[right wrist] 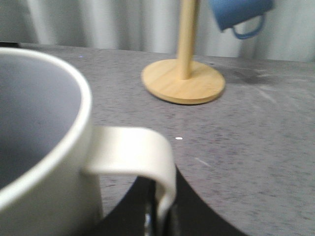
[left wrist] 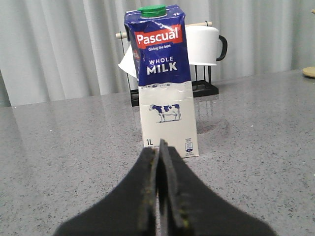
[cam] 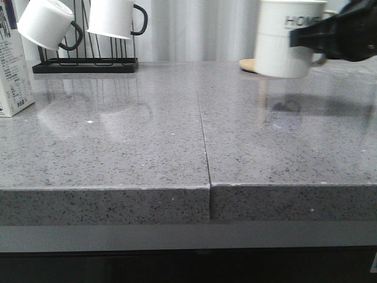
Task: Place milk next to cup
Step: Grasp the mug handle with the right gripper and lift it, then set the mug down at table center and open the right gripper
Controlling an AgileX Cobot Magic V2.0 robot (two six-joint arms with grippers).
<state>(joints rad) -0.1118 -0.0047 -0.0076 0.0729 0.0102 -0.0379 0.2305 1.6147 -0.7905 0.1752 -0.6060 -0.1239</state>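
I should keep holding the cup with my right gripper, because the cup's base point(cam: 281, 73) hangs above the grey counter in the front view and the cup would fall if I let go. I should first move it about 10 cm across, toward the center of the counter, and lower it about 5 cm, then let go.
The milk point(left wrist: 165, 83), a tall white carton with a dark blue top and a cow picture, stands upright on the grey counter; only its edge shows at the far left of the front view point(cam: 12, 71). My left gripper point(left wrist: 160, 162) is shut and empty, a short way in front of the carton. My right gripper point(right wrist: 160, 216) is shut on the white handle of the cup point(right wrist: 44, 147). In the front view the cup point(cam: 285, 38), white and ribbed with "HOME" lettering, hangs upright above the counter at the back right, with my right gripper point(cam: 321, 38) at its handle.
A black rack point(cam: 85, 62) with two white black-handled mugs point(cam: 115, 17) stands at the back left behind the milk. A wooden mug stand point(right wrist: 183, 81) with a blue mug point(right wrist: 241, 14) stands at the back right. A seam point(cam: 203, 130) splits the counter.
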